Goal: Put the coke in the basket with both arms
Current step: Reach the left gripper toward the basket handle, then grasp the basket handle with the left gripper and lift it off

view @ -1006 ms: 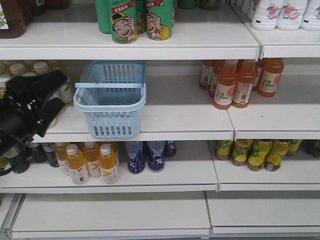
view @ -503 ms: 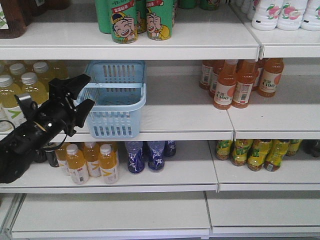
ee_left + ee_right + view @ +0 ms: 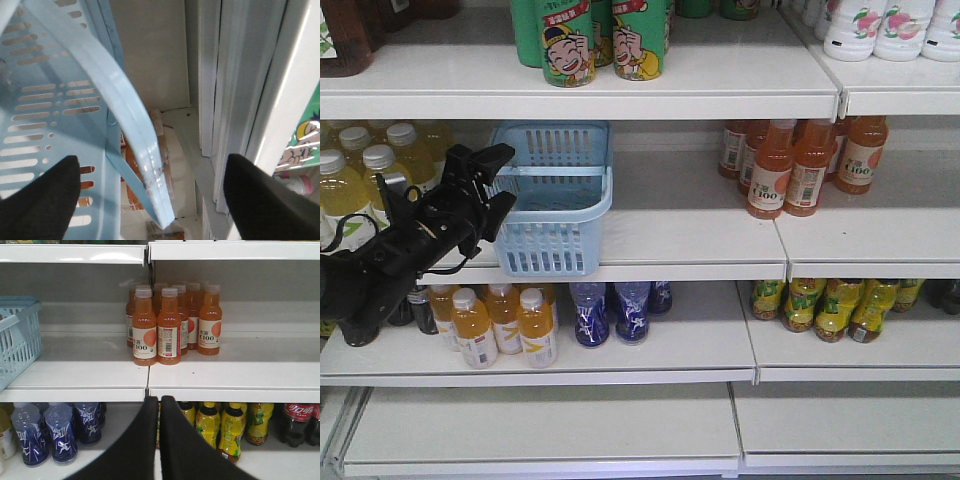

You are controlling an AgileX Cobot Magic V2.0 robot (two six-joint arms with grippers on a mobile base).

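Observation:
The robot's left gripper will reach the basket and grab it by its handle, so the light-blue basket's open top stays free to take the coke.
The light-blue basket stands on the middle shelf, left of centre. My left gripper is open at the basket's left rim, one finger above it and one below. In the left wrist view the basket's slotted wall and its pale rim band lie between the wide-apart jaws of the left gripper; contact cannot be told. The right gripper is shut with nothing in it, pointing at the shelf edge. The coke, with a red label, stands on the lower shelf at far right. The basket shows at the left there.
Orange juice bottles share the basket's shelf to the right. Yellow drink bottles stand behind my left arm. Below are orange bottles, blue bottles and yellow-green bottles. Green cans sit on the top shelf.
My left arm has swung in from the left edge, up and to the right, bringing its open gripper to the basket's left rim. The basket has not moved.

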